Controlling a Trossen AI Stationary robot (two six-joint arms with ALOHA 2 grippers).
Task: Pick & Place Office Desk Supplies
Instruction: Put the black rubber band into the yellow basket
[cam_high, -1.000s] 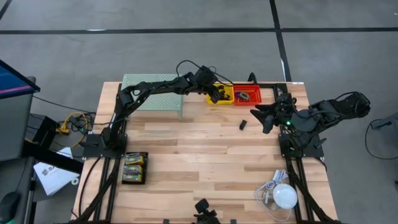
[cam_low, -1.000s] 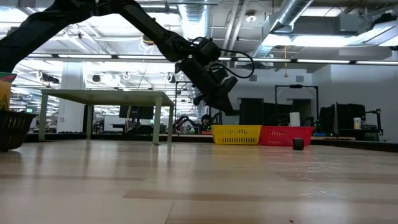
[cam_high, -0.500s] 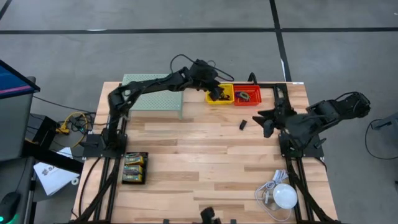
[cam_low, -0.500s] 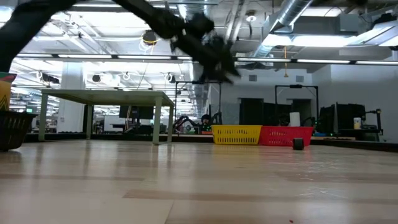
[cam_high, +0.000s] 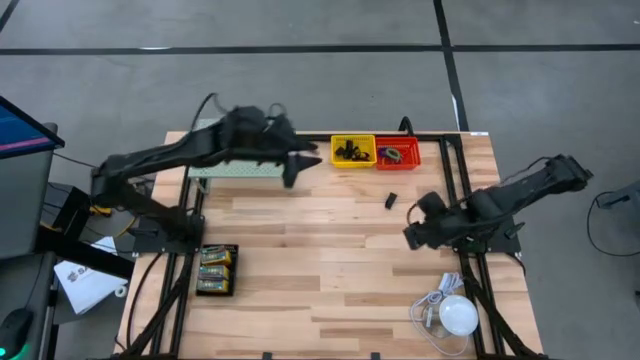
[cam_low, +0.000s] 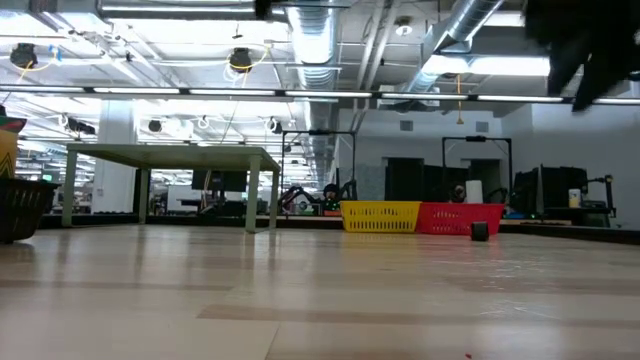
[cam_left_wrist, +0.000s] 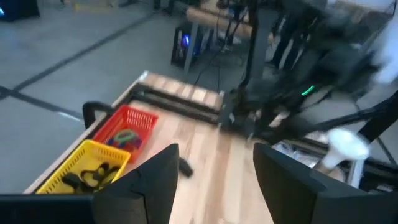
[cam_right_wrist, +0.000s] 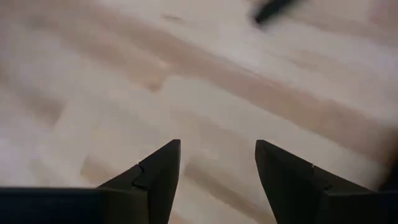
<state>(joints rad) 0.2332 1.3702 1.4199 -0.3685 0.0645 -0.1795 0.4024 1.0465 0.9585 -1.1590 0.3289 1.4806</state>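
The right gripper grabs one end (cam_high: 390, 202) of the loose black rubber band next, to put it in the yellow bin (cam_high: 354, 151).
A yellow bin (cam_high: 354, 151) holding small black items and a red bin (cam_high: 397, 153) holding coloured rings stand at the table's far edge. One black rubber band (cam_high: 391, 200) lies loose on the wood in front of the red bin. My left gripper (cam_high: 305, 160) hovers open by the right end of the pale-green mesh stand (cam_high: 245, 160), left of the bins, with nothing between its fingers (cam_left_wrist: 216, 165). My right gripper (cam_high: 410, 238) hangs open over bare wood (cam_right_wrist: 217, 162), nearer than the loose rubber band. Green packs (cam_high: 216, 268) lie in a black tray at the near left.
A white dome with a cord (cam_high: 459, 316) sits at the near right corner. The wood between the tray, the bins and the dome is otherwise bare. In the low view the bins (cam_low: 380, 215) and the loose rubber band (cam_low: 480, 230) show far off on the right.
My left gripper has risen from over the yellow bin and swung toward the table's left, ending by the mesh stand's right end. My right gripper has gone from beside the red bin toward the near edge and a little left, past the loose rubber band.
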